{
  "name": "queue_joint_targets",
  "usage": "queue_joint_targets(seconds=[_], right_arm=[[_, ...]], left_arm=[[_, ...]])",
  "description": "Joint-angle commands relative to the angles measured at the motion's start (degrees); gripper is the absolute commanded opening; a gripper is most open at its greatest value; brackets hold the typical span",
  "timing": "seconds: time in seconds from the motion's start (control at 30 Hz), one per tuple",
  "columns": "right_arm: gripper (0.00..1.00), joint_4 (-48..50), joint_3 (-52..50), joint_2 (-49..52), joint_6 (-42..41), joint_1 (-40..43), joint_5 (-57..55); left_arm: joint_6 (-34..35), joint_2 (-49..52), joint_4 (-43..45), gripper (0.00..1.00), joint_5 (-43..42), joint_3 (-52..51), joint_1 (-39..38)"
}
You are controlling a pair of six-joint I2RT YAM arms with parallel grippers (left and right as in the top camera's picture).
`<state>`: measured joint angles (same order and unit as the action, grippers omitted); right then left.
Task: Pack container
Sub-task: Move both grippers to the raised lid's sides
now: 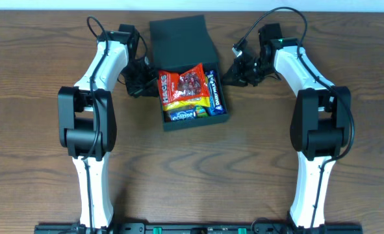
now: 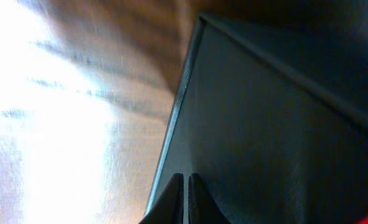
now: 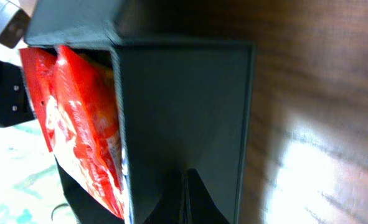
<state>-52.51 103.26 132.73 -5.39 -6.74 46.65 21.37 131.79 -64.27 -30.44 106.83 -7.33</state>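
Note:
The container (image 1: 198, 123) would stay if the robot lifted its left gripper now, because the gripper's shut fingers are outside the container's dark side.
The dark green container (image 1: 198, 123) stands at the middle back of the table with its flap lid (image 1: 179, 39) open toward the back. Inside lie a red snack packet (image 1: 185, 83), a blue Eclipse packet (image 1: 182, 115) and a blue packet (image 1: 214, 91) along the right wall. My left gripper (image 1: 143, 78) is shut and empty at the container's left side; its wrist view shows the fingertips (image 2: 185, 186) in front of the dark wall (image 2: 277, 137). My right gripper (image 1: 234, 73) is shut and empty at the right side, fingertips (image 3: 185, 180) by the wall (image 3: 184, 106), with the red packet (image 3: 78, 112) showing above the rim.
The wooden table (image 1: 42, 78) runs around the container. Both arms' cables loop near the box's back corners (image 1: 243, 45). The arm bases stand along the front edge (image 1: 192, 227).

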Motion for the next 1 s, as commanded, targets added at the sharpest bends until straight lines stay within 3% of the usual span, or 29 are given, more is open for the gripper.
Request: queue_joint_targets(seconds=[0.0, 0.43, 0.8, 0.97], right_arm=[[0.02, -2.86, 0.02, 0.26, 3.39, -2.45, 3.3], [0.02, -11.78, 0.02, 0.24, 7.85, -7.13, 1.14], [0.01, -11.93, 0.15, 0.02, 6.43, -6.67, -4.17], [0.02, -9.81, 0.87, -2.03, 4.9, -3.26, -6.21]], left_arm=[[-3.45, -0.96, -1.6, 0.06, -2.38, 0.66, -1.75], [-3.61, -0.98, -0.39, 0.06, 1.05, 0.66, -1.68], [-3.58, -1.14, 1.73, 0.06, 3.98, 0.66, -1.53], [-3.15, -4.26, 3.5, 0.06, 9.07, 0.72, 1.6]])
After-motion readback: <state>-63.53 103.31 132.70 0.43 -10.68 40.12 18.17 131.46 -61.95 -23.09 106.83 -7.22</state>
